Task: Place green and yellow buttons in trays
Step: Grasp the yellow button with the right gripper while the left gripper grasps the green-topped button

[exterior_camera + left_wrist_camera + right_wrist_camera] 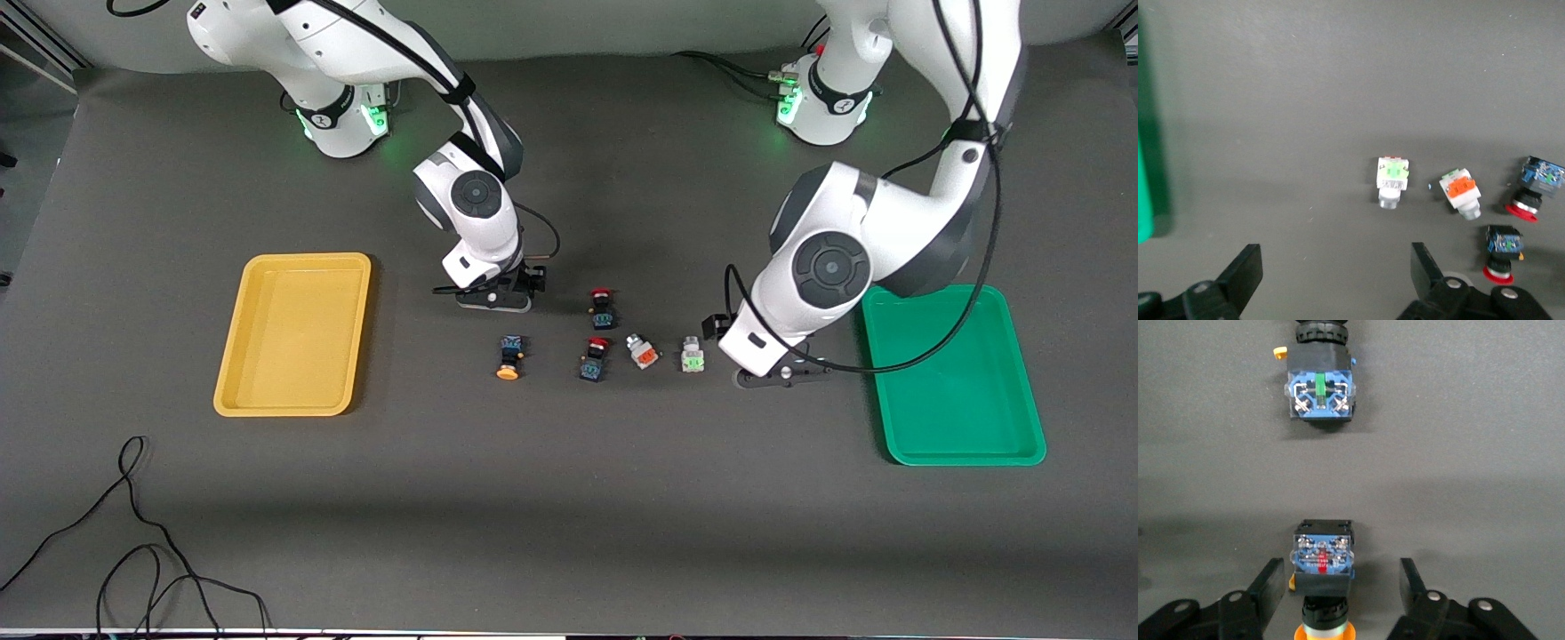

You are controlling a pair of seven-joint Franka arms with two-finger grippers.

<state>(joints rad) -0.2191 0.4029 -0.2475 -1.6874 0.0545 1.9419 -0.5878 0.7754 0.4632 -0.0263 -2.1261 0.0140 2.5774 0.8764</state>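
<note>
Next, my left gripper needs to grab the white green-faced button by its white body (693, 356) to place it in the green tray (960, 391).
One yellow-capped button (509, 357) lies on the table, nearer the front camera than my right gripper (494, 300); it also shows in the right wrist view (1320, 387). A second yellow-capped button (1322, 568) lies between that gripper's open fingers (1275, 587), untouched; my right gripper (1340, 587) is low over it and hides it in the front view. The white green-faced button (692, 355) (1392, 179) lies beside my left gripper (782, 375), which is open and empty (1335, 273) low over bare table, between that button and the green tray (960, 391). The yellow tray (293, 338) is empty.
Two red-capped buttons (603, 307) (596, 358) and a white orange-faced button (643, 352) lie mid-table between the grippers. The green tray's rim (1143, 200) shows in the left wrist view. Black cables (133, 551) lie at the table's near corner.
</note>
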